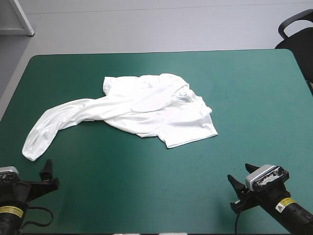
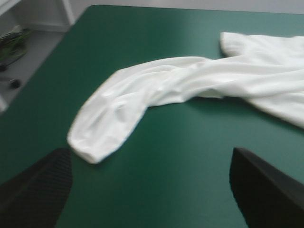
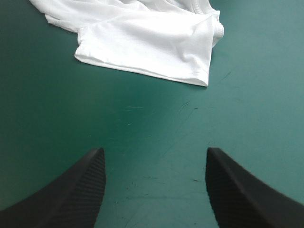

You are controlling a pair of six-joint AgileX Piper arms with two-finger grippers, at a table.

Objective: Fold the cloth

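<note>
My left gripper should next pick up the T-shirt by the end of its long rolled part [image 1: 35,147], because the T-shirt lies crumpled and slack [image 1: 146,100].
The white T-shirt [image 1: 142,105] lies crumpled on the teal-green table, with one long rolled part trailing toward the front left. In the left wrist view that trailing end of the T-shirt [image 2: 142,102] lies just ahead of my left gripper [image 2: 152,180], which is open and holds nothing. My left gripper [image 1: 46,176] is raised above the front left corner. The right gripper [image 1: 240,183] rests near the front right, open and empty. Ahead of the right gripper [image 3: 156,164] lies a flat sleeve edge of the T-shirt [image 3: 152,45], well apart from the fingers.
A black chair [image 1: 296,32] stands beyond the table's far right corner. Bare teal-green cover [image 1: 146,191] stretches between the two grippers along the front edge.
</note>
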